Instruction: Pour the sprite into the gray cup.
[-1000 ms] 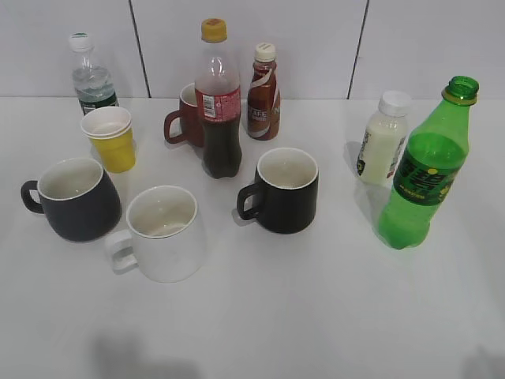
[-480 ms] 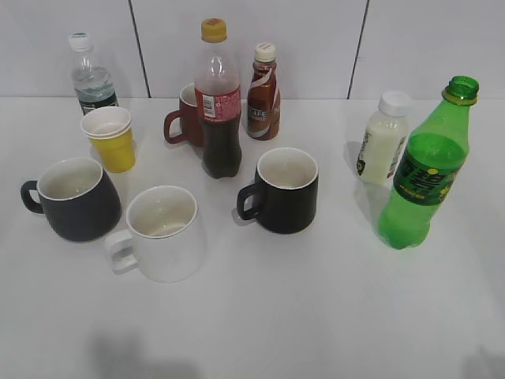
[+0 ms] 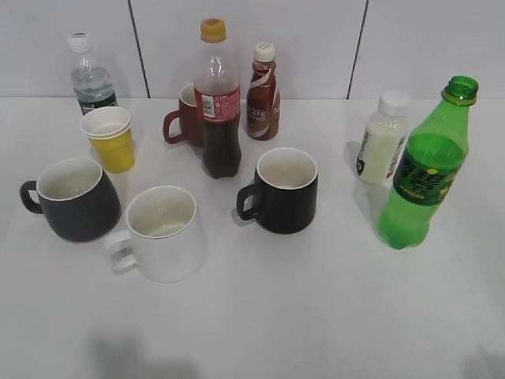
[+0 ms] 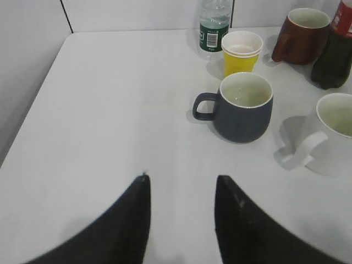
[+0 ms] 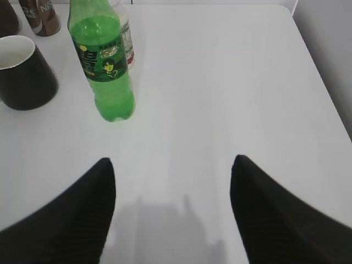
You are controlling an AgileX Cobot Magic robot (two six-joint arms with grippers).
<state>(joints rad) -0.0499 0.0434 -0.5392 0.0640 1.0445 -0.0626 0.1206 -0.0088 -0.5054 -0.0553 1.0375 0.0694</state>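
The gray cup has a wide, squat body [image 3: 85, 212], but its slim handle [image 3: 29, 197] is narrow enough for my fingers, so my left gripper will grab the cup by the handle next.
The sprite [image 3: 424, 174], a green uncapped bottle with a dark label, stands upright at the table's right; it also shows in the right wrist view [image 5: 104, 66]. The gray cup [image 3: 73, 198], squat and charcoal with a white inside, stands at the left, handle to the left; it also shows in the left wrist view [image 4: 242, 108]. My left gripper [image 4: 181, 184] is open and empty, above bare table short of the gray cup. My right gripper [image 5: 173, 165] is open and empty, short of the sprite and to its right. Neither gripper shows in the exterior view.
A white mug [image 3: 162, 233], a black mug [image 3: 284, 189], a yellow-capped cola bottle [image 3: 218, 103], a brown mug [image 3: 186, 117], a coffee bottle [image 3: 263, 93], stacked yellow cups [image 3: 110, 138], a water bottle [image 3: 91, 77] and a white bottle [image 3: 383, 148] stand on the white table [image 3: 300, 316].
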